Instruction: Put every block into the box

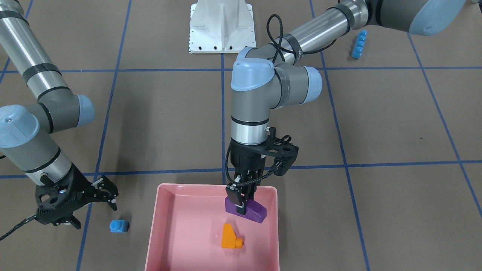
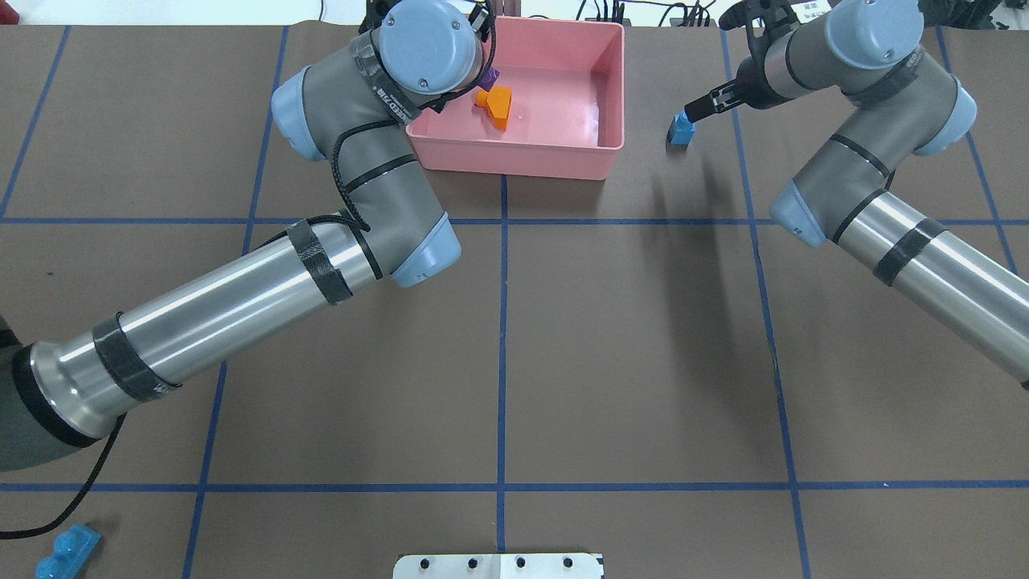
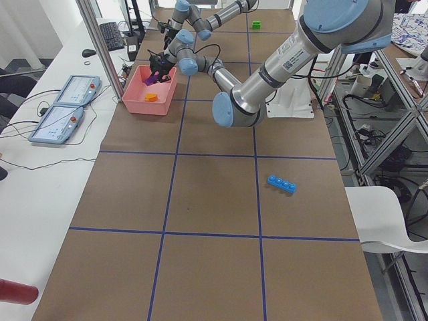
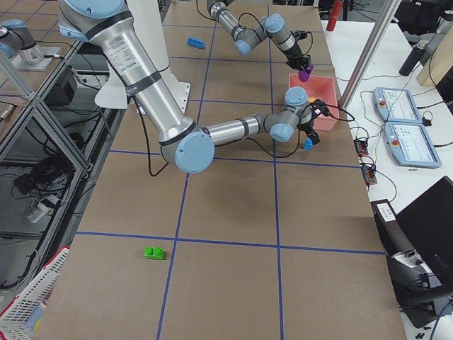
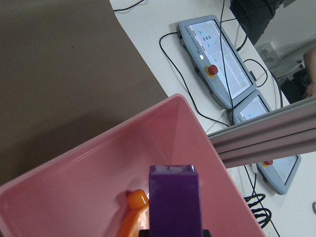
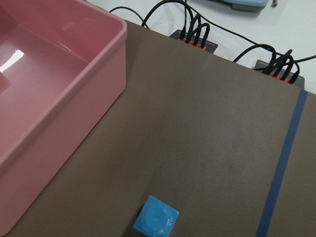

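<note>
My right gripper should grab the small blue one-stud block by its square body (image 1: 121,226) (image 6: 153,222) next, so that it can go into the pink box.
The pink box (image 1: 162,210) stands at the table's far edge, with the orange sloped block (image 1: 229,237) lying inside. My left gripper (image 1: 241,199) is shut on the purple wedge (image 1: 250,210) and holds it above the box's inside; the wrist view shows the wedge (image 5: 175,202) over the orange block (image 5: 133,217). My right gripper (image 1: 96,217) is open, low over the table beside the small blue one-stud block (image 1: 119,226) (image 6: 156,222), which lies outside the box. The long blue block (image 1: 359,44) lies near the robot's left side. The green block (image 4: 154,251) lies far off on the right.
The white robot base (image 1: 222,26) is at the table's near edge. Blue tape lines cross the brown table. Teach pendants (image 5: 217,64) and cables lie beyond the box's far side. My left arm's wrist (image 2: 362,161) reaches over the box's near-left corner.
</note>
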